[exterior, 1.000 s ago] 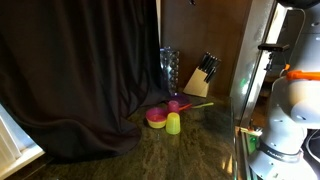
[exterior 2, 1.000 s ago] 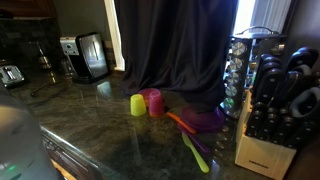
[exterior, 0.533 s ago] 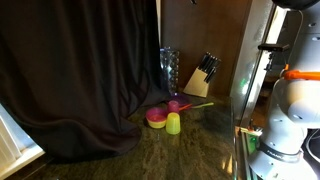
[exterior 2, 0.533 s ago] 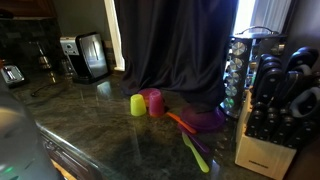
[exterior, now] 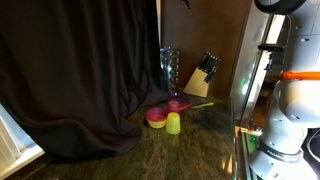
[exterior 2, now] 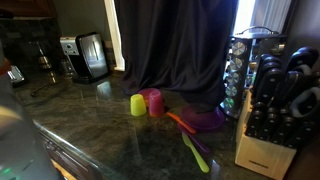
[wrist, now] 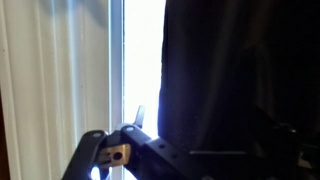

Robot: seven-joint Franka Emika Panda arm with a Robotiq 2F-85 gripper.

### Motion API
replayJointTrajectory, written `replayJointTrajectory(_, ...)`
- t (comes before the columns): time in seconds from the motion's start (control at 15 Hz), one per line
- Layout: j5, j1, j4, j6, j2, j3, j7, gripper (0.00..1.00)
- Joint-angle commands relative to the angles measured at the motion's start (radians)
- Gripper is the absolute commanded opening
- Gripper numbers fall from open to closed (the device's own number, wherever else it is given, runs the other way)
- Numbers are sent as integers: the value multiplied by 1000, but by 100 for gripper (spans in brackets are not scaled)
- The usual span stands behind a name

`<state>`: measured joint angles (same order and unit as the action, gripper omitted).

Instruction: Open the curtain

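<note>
My gripper pinches the curtain (wrist: 240, 70) by its edge beside the bright window strip (wrist: 143, 60) next, so that edge leads as I draw the curtain open.
The curtain (exterior: 70, 80) is a very large dark drape with deep vertical folds, hanging closed and bunching on the stone counter; it also shows in an exterior view (exterior 2: 175, 50). In the wrist view the curtain (wrist: 240, 70) fills the right side, its edge against a bright window strip (wrist: 140, 50). My gripper (wrist: 198, 125) is at the bottom of that view, close to the curtain's edge. One finger stands out against the light; the other is lost against the dark fabric. The jaws look open and empty.
On the counter by the curtain's hem stand a green cup (exterior 2: 137, 104), a pink cup (exterior 2: 154, 101) and a purple bowl (exterior 2: 205, 120). A knife block (exterior 2: 265, 140) and a spice rack (exterior 2: 240, 70) are beside them, and a toaster (exterior 2: 90, 55) further off. The robot's white body (exterior: 285, 110) is at the counter's end.
The upper part of the arm has shifted a little at the top edge of an exterior view. The curtain and the counter items have not moved.
</note>
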<state>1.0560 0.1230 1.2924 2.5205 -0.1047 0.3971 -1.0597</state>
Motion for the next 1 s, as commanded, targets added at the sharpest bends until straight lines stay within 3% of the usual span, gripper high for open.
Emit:
replayJointTrajectory(0.0, 109, 46, -82, -89, -66, 5, -83, 74)
replayJointTrajectory(0.13, 132, 64, -103, -111, -90, 5, -94, 69)
replayJointTrajectory(0.67, 98, 33, -61, -104, -30, -17, -45, 5)
replayJointTrajectory(0.93, 103, 12, -33, -122, 0, -40, -59, 0)
